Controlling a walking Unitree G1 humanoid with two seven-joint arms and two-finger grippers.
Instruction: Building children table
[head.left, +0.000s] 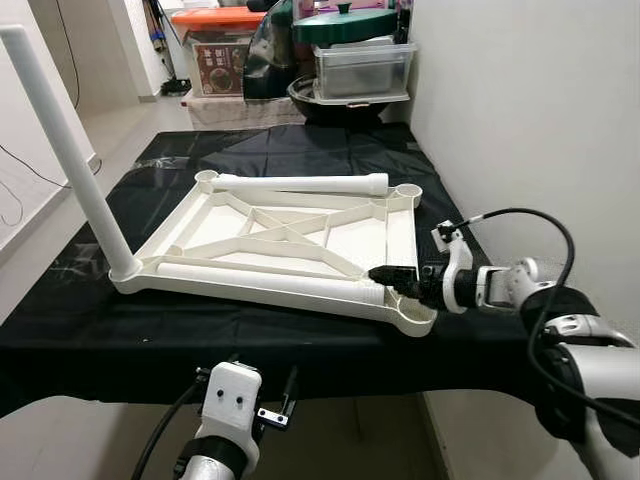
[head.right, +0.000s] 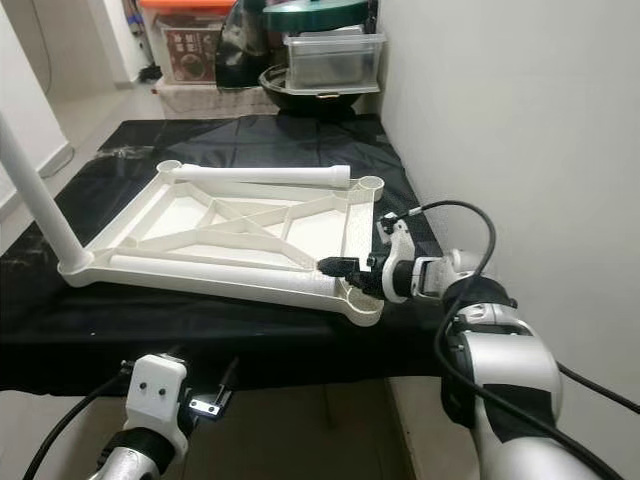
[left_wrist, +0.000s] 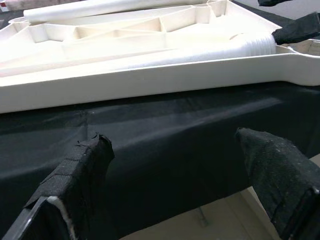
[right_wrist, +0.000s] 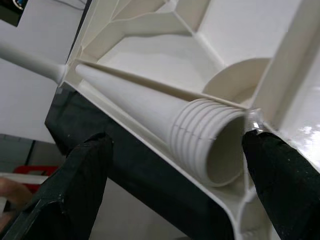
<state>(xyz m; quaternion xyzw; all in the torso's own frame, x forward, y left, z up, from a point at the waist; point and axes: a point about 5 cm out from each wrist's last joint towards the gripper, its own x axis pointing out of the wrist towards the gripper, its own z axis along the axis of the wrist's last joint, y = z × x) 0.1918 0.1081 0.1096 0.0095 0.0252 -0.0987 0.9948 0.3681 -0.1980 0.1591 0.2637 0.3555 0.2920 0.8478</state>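
The leg's slim shaft (head.left: 230, 276) lies sunk between the tabletop's rim and rib, so my right gripper will grab the leg by its raised threaded end (head.left: 371, 291) next.
A white plastic tabletop (head.left: 402, 232) lies upside down on the black-covered surface (head.left: 300, 145). One white leg (head.left: 70, 150) stands upright in its near-left corner socket. A second leg (head.left: 300, 184) lies along the far edge. A third leg (head.left: 270, 282) lies along the near edge, its threaded end (right_wrist: 210, 145) by the near-right corner socket (head.left: 413, 318). My right gripper (head.left: 388, 277) is open, with one finger on each side of that threaded end. My left gripper (left_wrist: 172, 145) hangs open above the front edge of the surface, facing the black cloth.
A white wall (head.left: 520, 120) runs close along the right side. Storage boxes stand beyond the far end: one with an orange lid (head.left: 215, 50) and a clear one (head.left: 362, 68) under a green lid. Open floor (head.left: 110, 130) lies to the left.
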